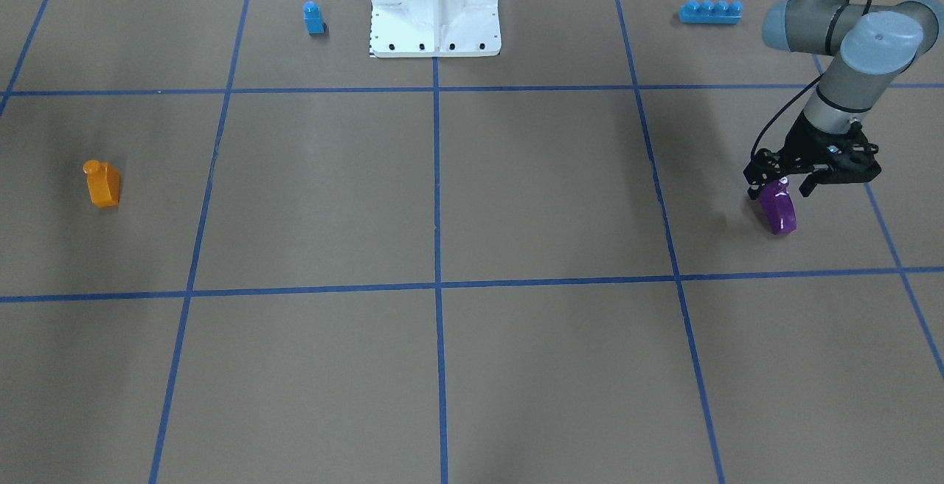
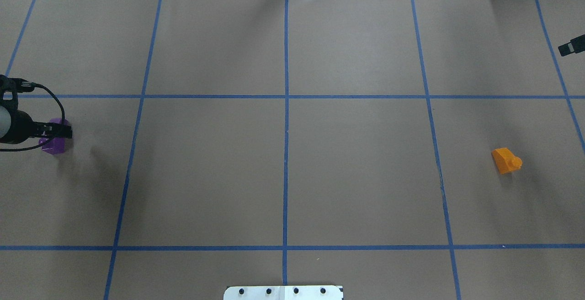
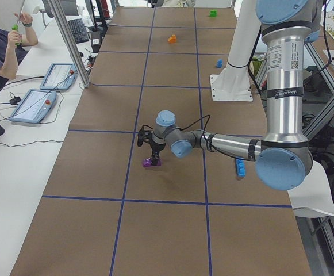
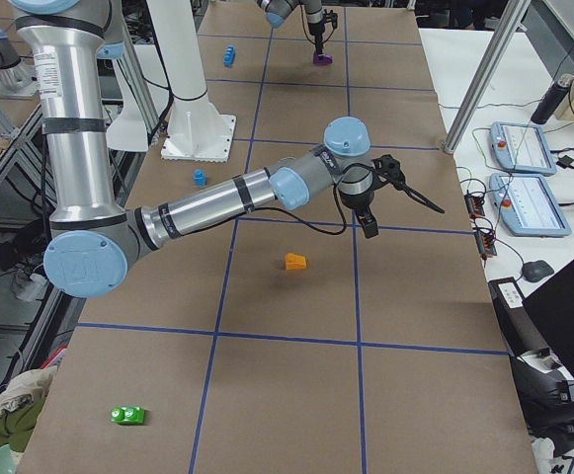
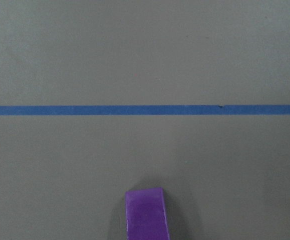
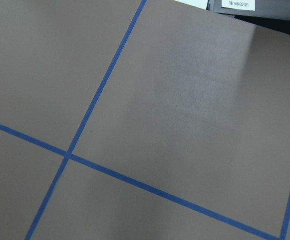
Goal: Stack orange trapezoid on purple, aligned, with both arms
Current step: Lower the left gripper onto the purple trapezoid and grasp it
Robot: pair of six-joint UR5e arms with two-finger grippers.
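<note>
The purple brick is to be set up as the base for stacking the orange trapezoid [image 1: 102, 184]. My left gripper should pick up the purple brick next by its studded end [image 1: 774, 189].
The purple brick [image 1: 778, 209] stands on the brown table at the robot's far left; it also shows in the overhead view [image 2: 54, 145] and at the bottom of the left wrist view [image 5: 145, 214]. My left gripper [image 1: 782, 187] is down over its top, open, with one finger on each side of it. The orange trapezoid [image 1: 102, 184] lies alone at the robot's far right, stud sideways, also in the overhead view [image 2: 506, 160]. My right gripper [image 4: 369, 225] hovers above the table beyond the orange brick, apart from it; only its tip [image 2: 571, 46] shows overhead, and I cannot tell whether it is open.
A blue single-stud brick [image 1: 313, 18] and a long blue four-stud brick [image 1: 710, 11] sit near the white base pedestal [image 1: 435, 4]. A green brick [image 4: 127, 415] lies at the table's right end. Blue tape lines grid the paper. Operators' tablets [image 3: 40, 103] lie on a side table.
</note>
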